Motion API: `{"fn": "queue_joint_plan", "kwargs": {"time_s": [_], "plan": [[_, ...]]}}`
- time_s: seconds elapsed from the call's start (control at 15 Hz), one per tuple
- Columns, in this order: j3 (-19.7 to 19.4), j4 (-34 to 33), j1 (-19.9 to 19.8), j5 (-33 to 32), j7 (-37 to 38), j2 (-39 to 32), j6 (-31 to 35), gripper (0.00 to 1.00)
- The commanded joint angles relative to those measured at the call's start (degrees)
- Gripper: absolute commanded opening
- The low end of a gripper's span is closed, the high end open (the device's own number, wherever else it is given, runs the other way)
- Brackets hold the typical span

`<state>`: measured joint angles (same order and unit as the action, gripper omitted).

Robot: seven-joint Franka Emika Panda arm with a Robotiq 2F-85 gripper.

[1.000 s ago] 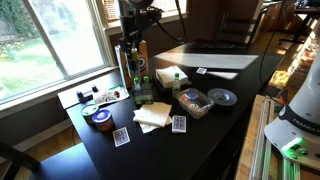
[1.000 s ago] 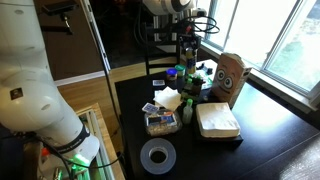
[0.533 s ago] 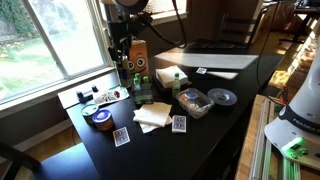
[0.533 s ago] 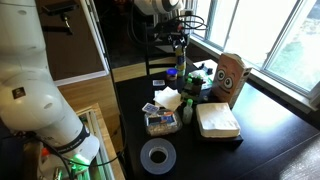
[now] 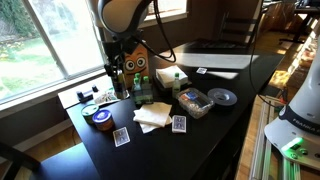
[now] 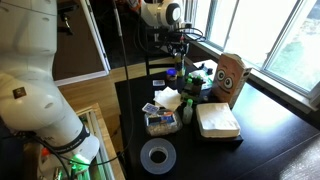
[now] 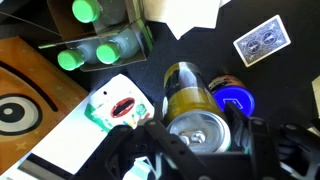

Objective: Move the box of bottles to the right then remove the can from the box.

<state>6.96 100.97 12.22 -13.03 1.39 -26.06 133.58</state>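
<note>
The can hangs above the table, so if I opened my gripper now, the can would drop.
In the wrist view my gripper (image 7: pixel 200 140) is shut on a yellow can (image 7: pixel 188 90) with a silver top, its fingers on either side of it. The box of bottles (image 7: pixel 95 45), low and dark with green-capped bottles standing in it, sits apart from the can at the upper left. In both exterior views the gripper (image 5: pixel 117 78) (image 6: pixel 176 55) hangs over the table beside the box of bottles (image 5: pixel 140 92) (image 6: pixel 186 82), towards the window side in one of them.
A tall brown cardboard box with eyes (image 5: pixel 137 55) (image 6: pixel 230 75) stands behind the bottles. A blue-lidded tin (image 7: pixel 232 100) (image 5: pixel 100 117) lies under the can. Playing cards (image 5: pixel 121 136), white napkins (image 5: pixel 153 115), a clear tub (image 5: pixel 194 102) and a tape roll (image 6: pixel 157 155) lie around.
The arm has swung away from above the box of bottles towards the window side and come lower, with the can held in the gripper.
</note>
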Motion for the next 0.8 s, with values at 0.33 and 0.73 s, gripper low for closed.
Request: {"fn": "queue_joint_plan", "kwargs": {"time_s": [0.33, 0.73], "plan": [[1.2, -21.8, 0.2, 3.4, -9.2, -18.4, -6.8, 0.38], [1.3, -32.4, -0.4, 4.3, -12.2, -26.7, -9.2, 0.38]]}}
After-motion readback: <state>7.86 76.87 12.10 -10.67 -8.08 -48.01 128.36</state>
